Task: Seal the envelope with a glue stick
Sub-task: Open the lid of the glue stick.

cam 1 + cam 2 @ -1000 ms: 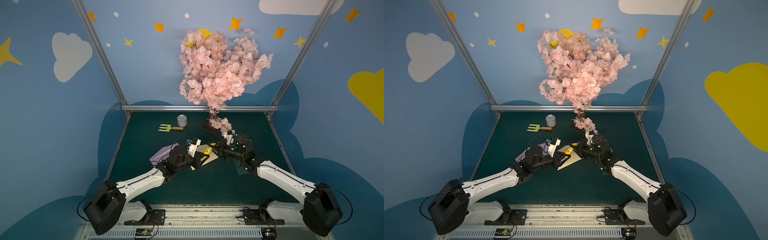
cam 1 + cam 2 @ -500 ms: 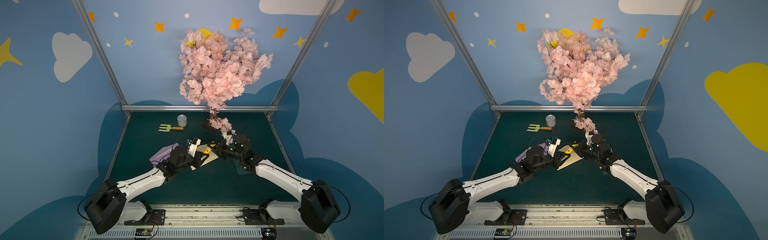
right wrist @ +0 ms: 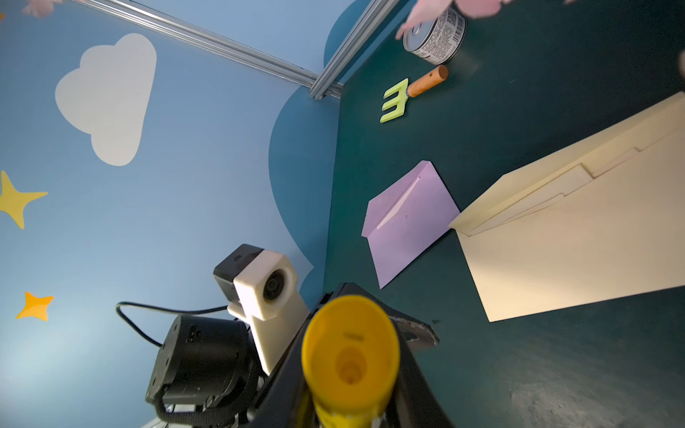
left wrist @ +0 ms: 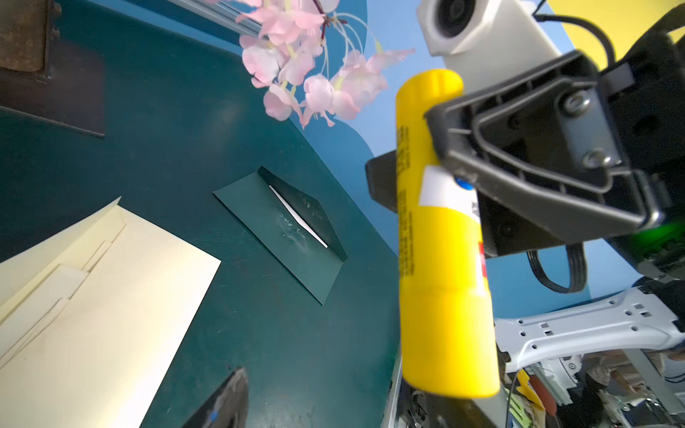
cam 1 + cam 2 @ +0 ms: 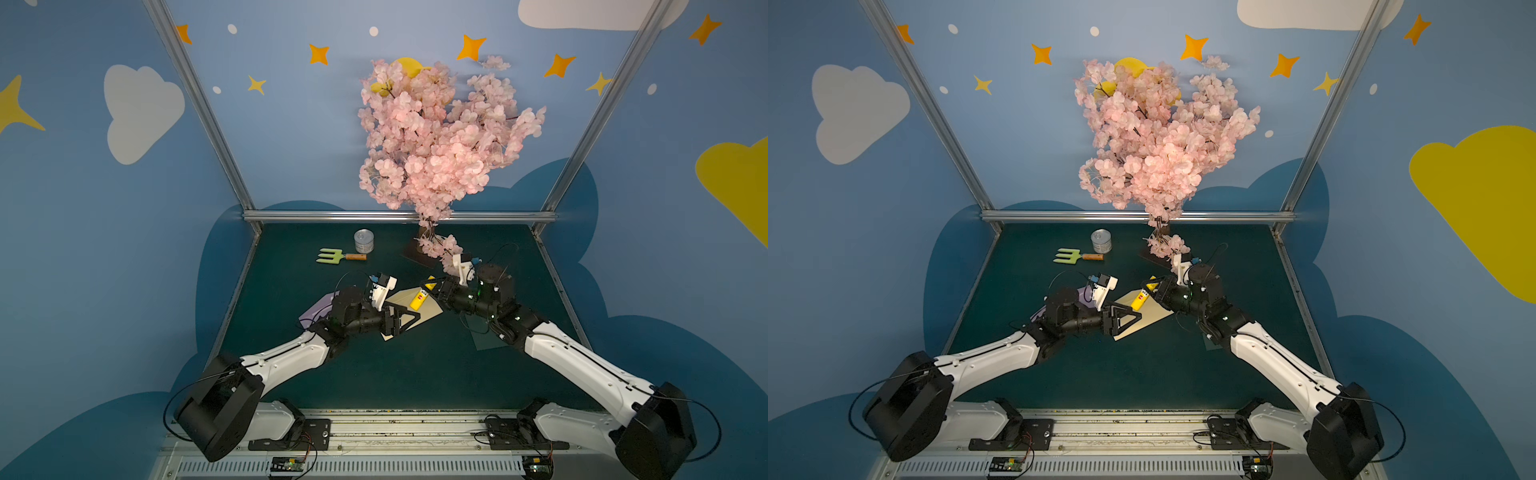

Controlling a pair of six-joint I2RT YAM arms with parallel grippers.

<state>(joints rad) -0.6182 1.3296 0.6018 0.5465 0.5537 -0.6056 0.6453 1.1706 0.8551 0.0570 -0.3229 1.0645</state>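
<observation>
I should reach the yellow glue stick [image 5: 417,301] with my left gripper and grip its free cap end, rather than the held body, to take the cap off for sealing.
The cream envelope [image 5: 428,315] [image 5: 1152,319] lies flat mid-table, flap side up [image 4: 111,296] [image 3: 574,241]. Just above it hangs the yellow glue stick [image 5: 417,301] [image 5: 1137,300], tilted, with my right gripper [image 5: 428,291] [image 5: 1149,291] shut on the upper part of its body [image 4: 441,259]. One end of the stick faces the right wrist camera [image 3: 350,355]. My left gripper [image 5: 413,319] [image 5: 1138,318] stands open at the stick's lower end, over the envelope's left part. One of its fingers [image 4: 226,402] is well apart from the stick; the other finger is partly hidden behind the stick's end.
A lilac envelope [image 5: 316,309] [image 3: 407,222] lies under my left wrist. A dark green envelope [image 5: 484,338] [image 4: 289,229] lies under my right forearm. At the back are a green toy fork [image 5: 332,255], a tin can [image 5: 363,241] and the blossom tree [image 5: 436,145].
My right gripper has closed on the glue stick. My left gripper, shut at the stick's end before, has opened. Both arms stay almost where they were.
</observation>
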